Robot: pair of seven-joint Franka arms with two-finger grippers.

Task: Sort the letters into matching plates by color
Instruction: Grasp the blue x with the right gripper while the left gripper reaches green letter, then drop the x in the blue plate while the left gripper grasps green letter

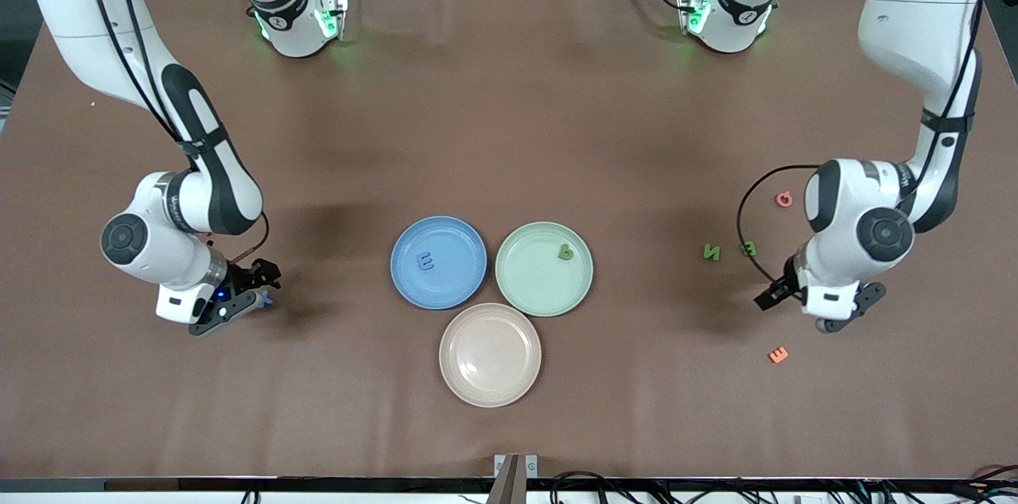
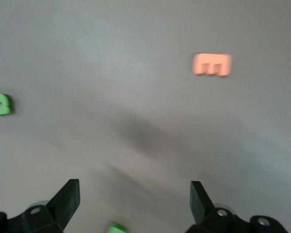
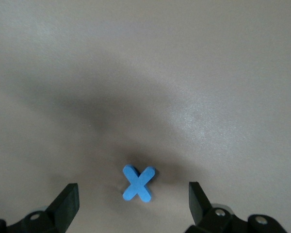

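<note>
My right gripper grabs the blue letter X by its crossed arms next, to sort it into the blue plate (image 1: 457, 285).
The blue plate (image 1: 457, 285) holds a blue letter E (image 1: 426, 260). The pale green plate (image 1: 529, 289) beside it holds a green letter (image 1: 565, 252). My right gripper (image 1: 248, 304) is open, low over the table at the right arm's end, with a blue letter X (image 3: 139, 183) on the table between its fingers (image 3: 68, 204); the X peeks out in the front view (image 1: 266, 299). My left gripper (image 1: 845, 315) is open at the left arm's end, holding nothing (image 2: 200, 201). Two green letters (image 1: 712, 252) (image 1: 748, 249) lie beside it.
A beige-pink plate (image 1: 490, 354) lies nearer the front camera than the two coloured plates. An orange letter E (image 1: 778, 355), also in the left wrist view (image 2: 212, 64), and a pink letter (image 1: 784, 199) lie near my left gripper.
</note>
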